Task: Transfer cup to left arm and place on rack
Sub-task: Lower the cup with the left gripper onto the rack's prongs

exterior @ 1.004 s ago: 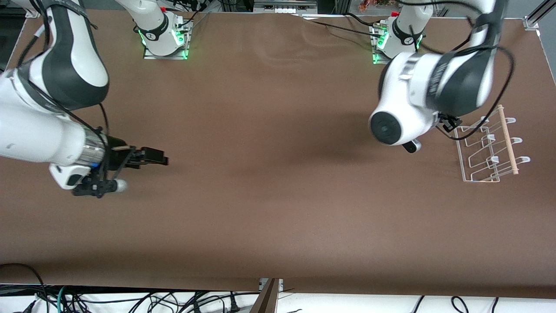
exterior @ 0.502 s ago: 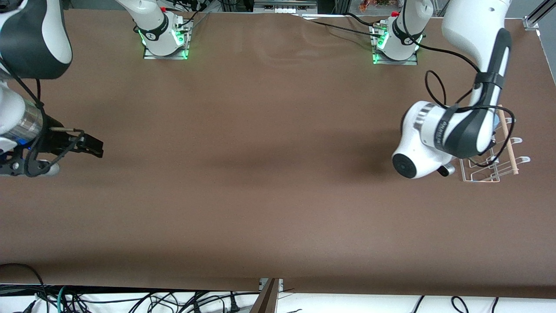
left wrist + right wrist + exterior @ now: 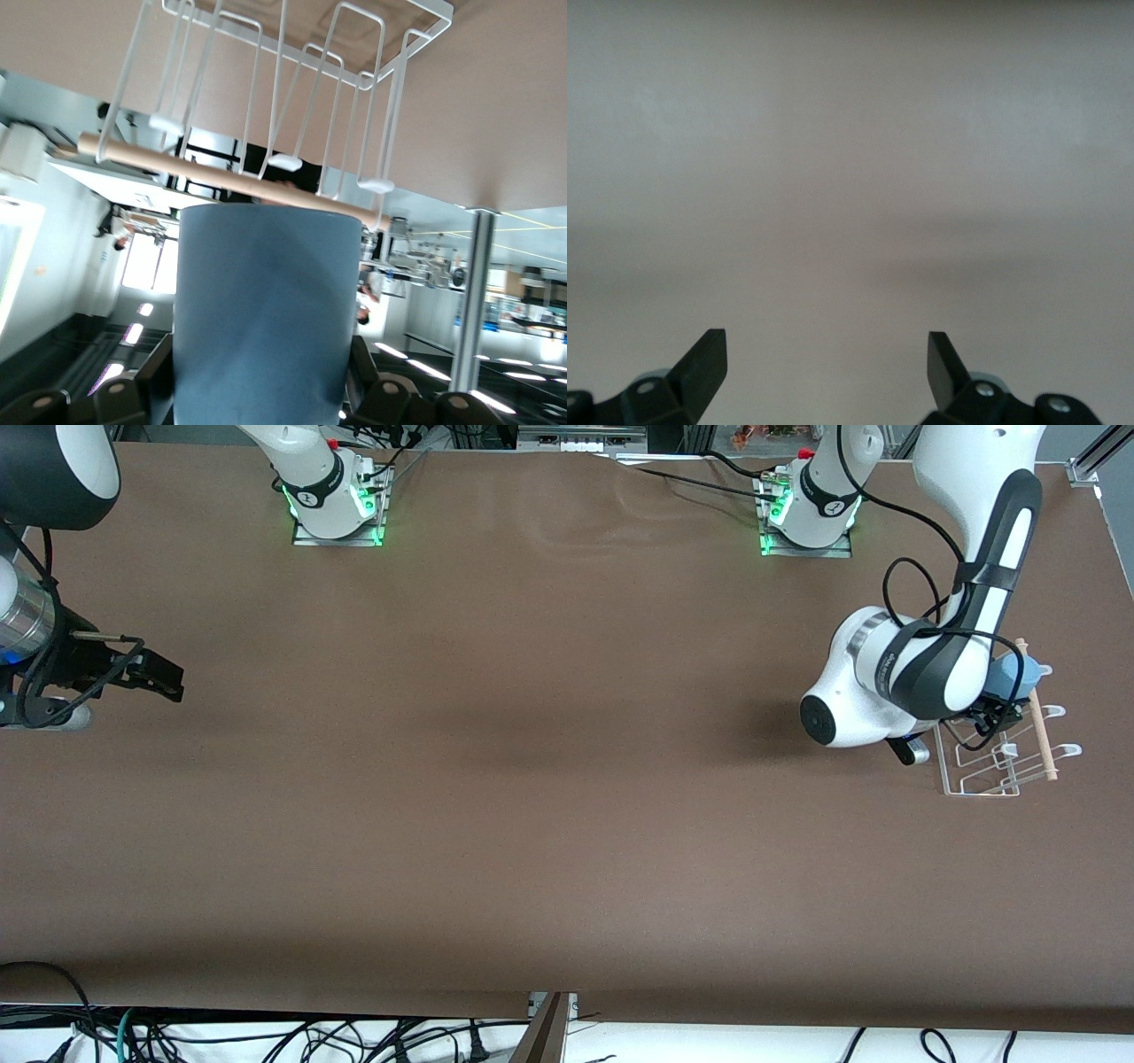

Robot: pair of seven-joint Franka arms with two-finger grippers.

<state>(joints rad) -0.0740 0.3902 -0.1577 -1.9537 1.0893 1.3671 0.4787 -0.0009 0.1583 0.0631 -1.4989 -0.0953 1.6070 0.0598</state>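
Observation:
My left gripper holds the cup and needs to move about 10 cm across, toward the rack's pegs, and lower about 6 cm before it lets go, because the cup's end point(image 3: 1012, 671) point(image 3: 267, 221) is short of the rack's wires.
The light-blue cup point(image 3: 1007, 677) is in my left gripper point(image 3: 994, 698), close to the white wire rack point(image 3: 973, 786) but still short of its wires, beside the wooden dowel point(image 3: 1038, 717). In the left wrist view the cup point(image 3: 266, 310) fills the space between the black fingers point(image 3: 165, 365), and its end is close to the dowel point(image 3: 221, 173) and the rack's pegs point(image 3: 292, 97). My left gripper point(image 3: 263, 367) is shut on the cup. My right gripper point(image 3: 166, 678) is open and empty over the right arm's end of the table; it also shows in the right wrist view point(image 3: 828, 354).
The brown table point(image 3: 532, 779) spreads between the two arms. Both arm bases point(image 3: 332, 500) stand along the table edge farthest from the front camera. Cables hang below the edge nearest that camera.
My left arm has swung down toward the rack and brought the cup beside the dowel. My right arm has pulled back toward its end of the table, gripper still open.

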